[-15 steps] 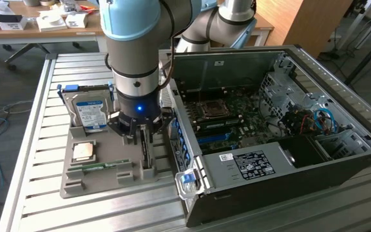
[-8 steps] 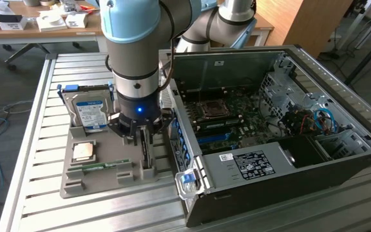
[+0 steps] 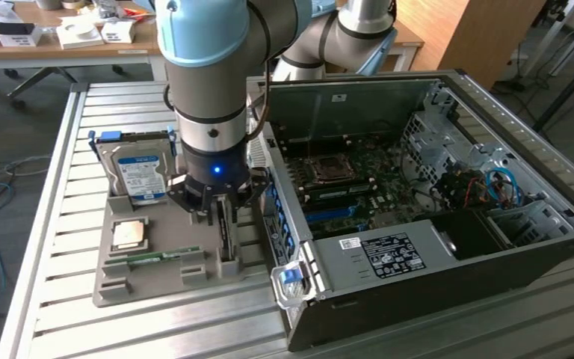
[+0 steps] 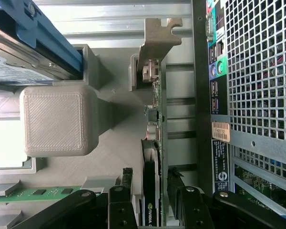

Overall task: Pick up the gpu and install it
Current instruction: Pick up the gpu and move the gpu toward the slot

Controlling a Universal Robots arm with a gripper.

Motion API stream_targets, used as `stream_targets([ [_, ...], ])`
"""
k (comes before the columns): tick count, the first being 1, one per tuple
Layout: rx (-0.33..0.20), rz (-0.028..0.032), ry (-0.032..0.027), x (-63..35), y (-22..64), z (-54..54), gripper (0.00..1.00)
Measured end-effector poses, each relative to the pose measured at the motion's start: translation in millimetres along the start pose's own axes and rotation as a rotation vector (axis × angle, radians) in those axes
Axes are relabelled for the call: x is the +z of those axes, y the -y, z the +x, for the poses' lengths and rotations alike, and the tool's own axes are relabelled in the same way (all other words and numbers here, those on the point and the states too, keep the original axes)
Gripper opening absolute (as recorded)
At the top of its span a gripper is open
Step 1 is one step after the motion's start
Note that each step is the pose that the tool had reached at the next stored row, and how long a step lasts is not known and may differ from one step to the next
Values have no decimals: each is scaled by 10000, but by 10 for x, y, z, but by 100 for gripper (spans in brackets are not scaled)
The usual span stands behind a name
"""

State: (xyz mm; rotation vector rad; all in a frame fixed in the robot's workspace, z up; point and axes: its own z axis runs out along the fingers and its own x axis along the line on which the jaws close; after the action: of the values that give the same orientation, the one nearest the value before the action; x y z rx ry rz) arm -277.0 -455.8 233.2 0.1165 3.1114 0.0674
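My gripper picks up the GPU by its upper edge at the black shroud next, since the holder's slot hems in the GPU's lower edge.
The gpu stands on edge in a slot of the grey holder, close beside the open computer case. In the wrist view the gpu runs edge-on away from the camera, its metal bracket at the far end. My gripper is directly above the card. In the wrist view the gripper is open, with one black finger on each side of the card and a small gap on both sides. The case lies on its side with the motherboard exposed.
The holder also carries a blue-labelled hard drive standing upright, a processor chip and a green memory stick. The case's rear wall sits very near the card. A slatted metal table carries everything.
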Motion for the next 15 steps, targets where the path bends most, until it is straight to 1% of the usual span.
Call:
stream_targets([
  [5, 0, 0, 0, 0, 0, 0, 41],
  [6, 0, 0, 0, 0, 0, 0, 35],
  [15, 0, 0, 0, 0, 0, 0, 35],
])
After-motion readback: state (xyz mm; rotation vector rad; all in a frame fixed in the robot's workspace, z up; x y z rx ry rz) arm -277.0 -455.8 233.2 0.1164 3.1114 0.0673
